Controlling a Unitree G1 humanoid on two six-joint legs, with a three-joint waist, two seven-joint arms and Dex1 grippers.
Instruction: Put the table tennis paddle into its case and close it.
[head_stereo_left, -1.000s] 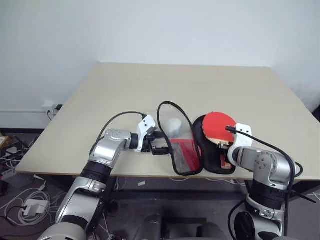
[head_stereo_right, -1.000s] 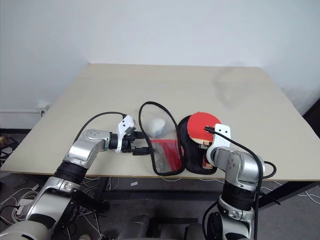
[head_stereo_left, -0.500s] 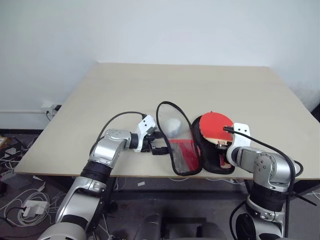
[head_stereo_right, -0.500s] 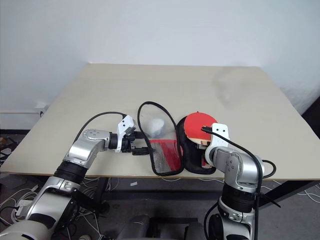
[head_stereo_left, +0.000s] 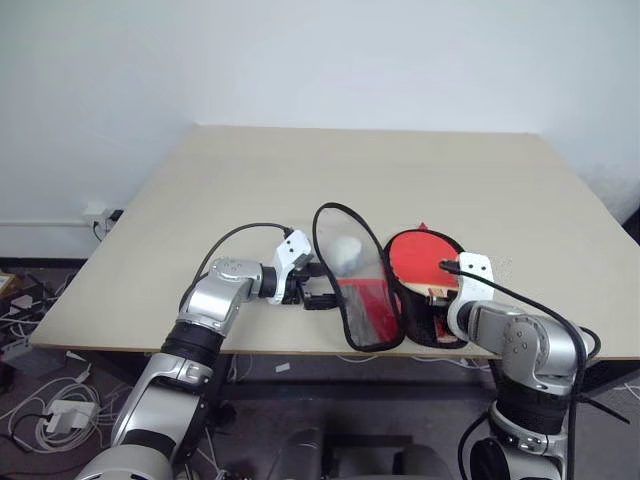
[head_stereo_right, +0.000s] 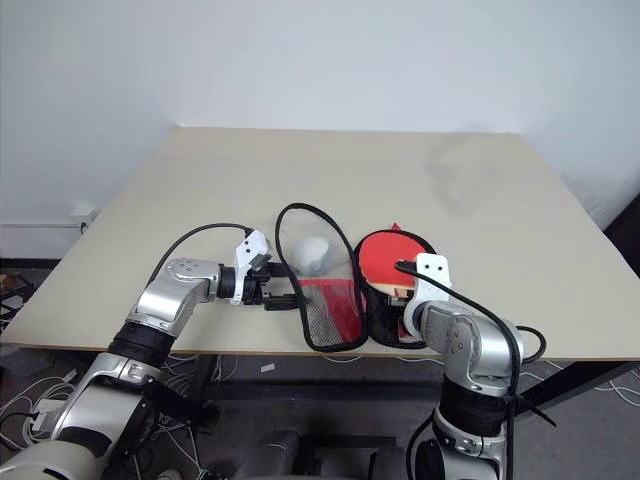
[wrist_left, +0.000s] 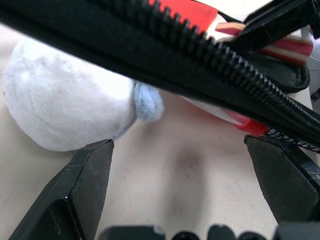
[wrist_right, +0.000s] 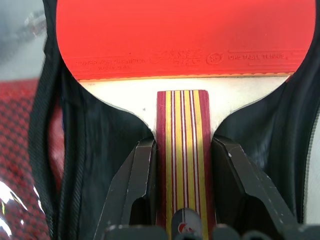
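I can open my right gripper now, and the paddle would stay there: its red side is inside the case's black lining (wrist_right: 112, 137) in the right wrist view.
The case (head_stereo_left: 357, 300) lies open near the table's front edge, its clear plastic half standing up and its black-lined half (head_stereo_left: 415, 322) flat to the right. The table tennis paddle (head_stereo_left: 421, 260) rests red face up on the black lining. My right gripper (wrist_right: 182, 192) is shut on the paddle's striped wooden handle (wrist_right: 182, 150), one black finger (wrist_right: 140, 182) on each side. My left gripper (head_stereo_left: 320, 297) is open beside the clear half's left edge. The case's black zip edge (wrist_left: 200, 57) runs just ahead of its fingers (wrist_left: 75, 200), with nothing between them.
A small white plush toy (head_stereo_left: 346, 249) lies on the table behind the clear half and is seen through it; it also looms in the left wrist view (wrist_left: 65, 100). The beige table (head_stereo_left: 300, 180) stretches away behind the case, with its front edge close under both arms.
The right gripper and paddle have shifted slightly left and toward me, and the red blade now lies lower over the black lining. The left gripper has stayed put.
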